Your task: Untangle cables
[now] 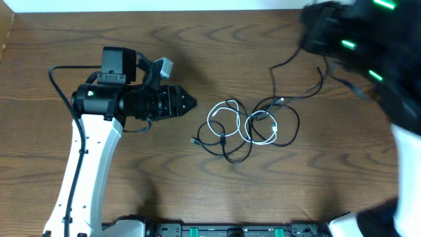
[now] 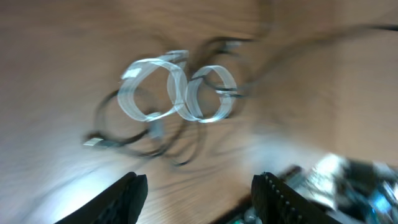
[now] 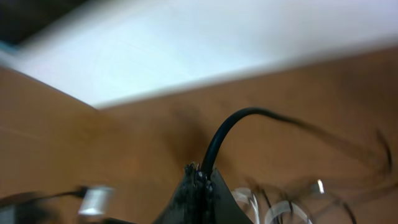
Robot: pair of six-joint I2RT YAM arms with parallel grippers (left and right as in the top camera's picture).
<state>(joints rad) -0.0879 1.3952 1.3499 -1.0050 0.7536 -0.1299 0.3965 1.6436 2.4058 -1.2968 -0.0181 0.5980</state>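
My left gripper will next grab the black cable's raised part, free of the white loops, to pull it from the tangle.
The cables lie in a tangle mid-table: a white cable (image 1: 218, 113) in loops, wound through by black cables (image 1: 231, 153). One black cable (image 1: 277, 66) rises from the pile toward the blurred right gripper (image 1: 314, 38) at the far right. In the right wrist view that gripper (image 3: 200, 177) is shut on this black cable (image 3: 217, 138), which arches up out of the fingertips. The left gripper (image 1: 189, 103) points at the pile from the left, a short gap away. In the left wrist view it (image 2: 199, 198) stands open with nothing between its fingers, the white loops (image 2: 181, 93) and black strands (image 2: 163, 147) ahead of it.
The left arm (image 1: 89, 164) stretches from the front-left edge toward the middle. The right arm (image 1: 401, 125) covers the right side, blurred. A white wall edge (image 3: 217, 43) borders the table's far side. Black base hardware (image 1: 230, 230) lines the front edge.
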